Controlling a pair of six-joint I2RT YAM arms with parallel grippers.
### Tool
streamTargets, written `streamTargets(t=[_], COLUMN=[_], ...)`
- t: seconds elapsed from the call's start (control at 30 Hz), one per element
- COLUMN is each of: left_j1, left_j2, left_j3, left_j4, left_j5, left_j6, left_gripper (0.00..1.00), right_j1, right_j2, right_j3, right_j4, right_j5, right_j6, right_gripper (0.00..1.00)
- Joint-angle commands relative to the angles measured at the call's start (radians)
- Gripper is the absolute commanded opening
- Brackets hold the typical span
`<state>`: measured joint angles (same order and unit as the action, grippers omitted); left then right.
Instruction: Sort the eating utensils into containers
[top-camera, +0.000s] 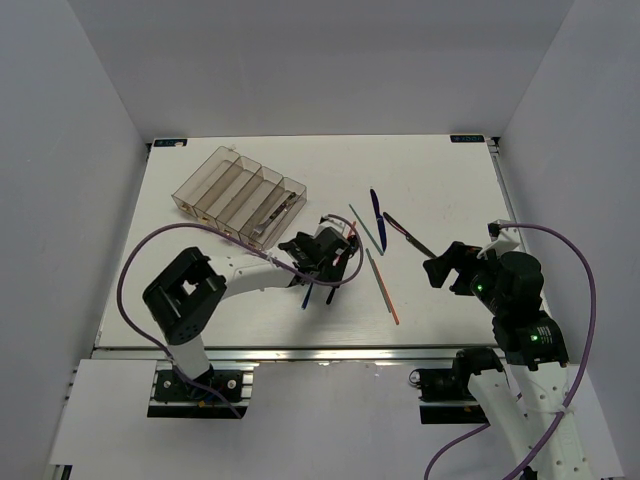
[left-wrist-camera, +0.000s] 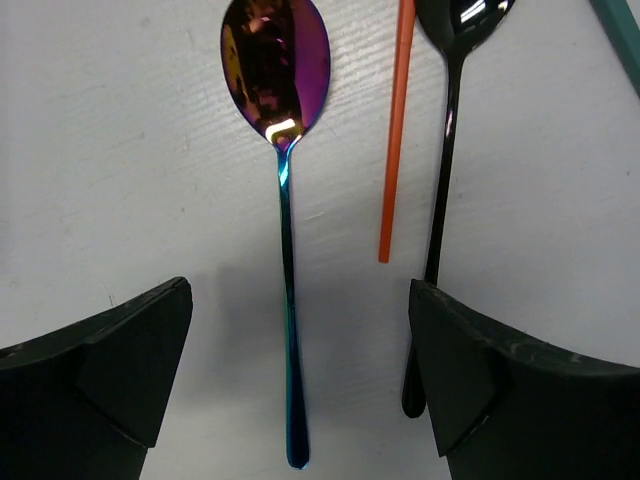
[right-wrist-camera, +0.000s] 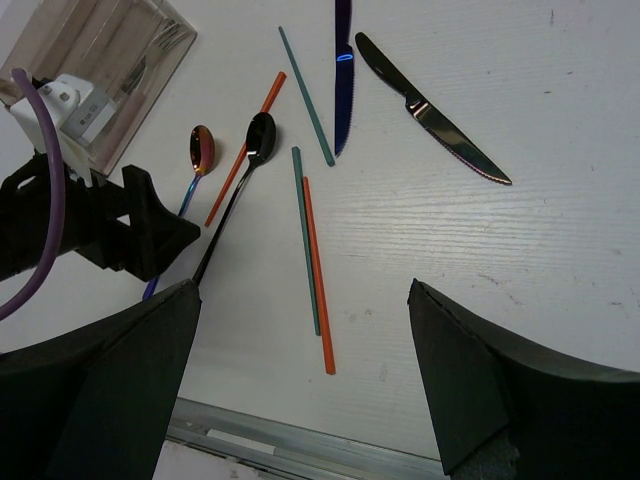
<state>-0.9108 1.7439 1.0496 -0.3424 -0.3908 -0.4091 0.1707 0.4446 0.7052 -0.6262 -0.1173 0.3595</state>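
The left gripper would miss if it closed now, as a shadow shows beneath its fingers. It needs to move about 3 cm outward and lower its fingers about 2 cm first, then close on the blue handle (left-wrist-camera: 290, 309).
My left gripper (left-wrist-camera: 300, 290) is open and hovers low over a pink iridescent spoon (left-wrist-camera: 275, 65), whose blue handle runs below the gap between the fingers. An orange chopstick (left-wrist-camera: 395, 130) and a dark spoon (left-wrist-camera: 450, 150) lie just to its right. My right gripper (right-wrist-camera: 302, 290) is open and empty above the table, to the right of a green chopstick (right-wrist-camera: 305, 240) and an orange chopstick (right-wrist-camera: 318, 275) lying side by side. A blue knife (right-wrist-camera: 343, 80), a dark knife (right-wrist-camera: 430, 115) and another green chopstick (right-wrist-camera: 305, 95) lie farther back. The smoky-brown tray (top-camera: 240, 195) stands at the back left and holds forks (top-camera: 275, 210).
The table's front edge with its metal rail (right-wrist-camera: 280, 450) lies just below the right gripper. White walls enclose the table on three sides. The left arm's purple cable (top-camera: 135, 265) loops over the table's left side.
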Motion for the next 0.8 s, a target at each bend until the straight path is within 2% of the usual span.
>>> streamTargets(t=[0.0,0.17,0.3,0.4,0.5,0.7,0.73,0.77], left_j1=[0.018,0.07,0.085,0.085,0.085,0.085,0.087,0.086], left_j2=[0.008,0.008,0.063,0.097,0.127,0.135,0.138,0.143], left_j3=[0.05,0.064,0.125,0.145,0.156,0.125,0.124,0.122], left_j4=[-0.024,0.016,-0.032,-0.038,-0.046,-0.032,-0.032,-0.032], left_j5=[-0.014,0.075,0.072,0.066,0.061,0.07,0.076,0.085], left_j6=[0.023,0.052,0.067,0.072,0.072,0.062,0.061,0.062], left_gripper=[0.98,0.97,0.89,0.8,0.61,0.62,0.61,0.56], right_j1=[0.007,0.006,0.007,0.006,0.007,0.009,0.009,0.01], right_j2=[-0.009,-0.006,-0.007,-0.01,-0.012,-0.012,-0.012,-0.014], right_j3=[-0.003,-0.004,-0.006,-0.007,-0.007,-0.007,-0.007,-0.007], right_j4=[0.037,0.04,0.04,0.042,0.042,0.042,0.042,0.042], right_j5=[0.011,0.01,0.011,0.011,0.011,0.015,0.016,0.016], right_j6=[0.002,0.004,0.006,0.004,0.006,0.006,0.006,0.007], right_gripper=[0.89,0.89,0.89,0.89,0.89,0.89,0.89,0.89])
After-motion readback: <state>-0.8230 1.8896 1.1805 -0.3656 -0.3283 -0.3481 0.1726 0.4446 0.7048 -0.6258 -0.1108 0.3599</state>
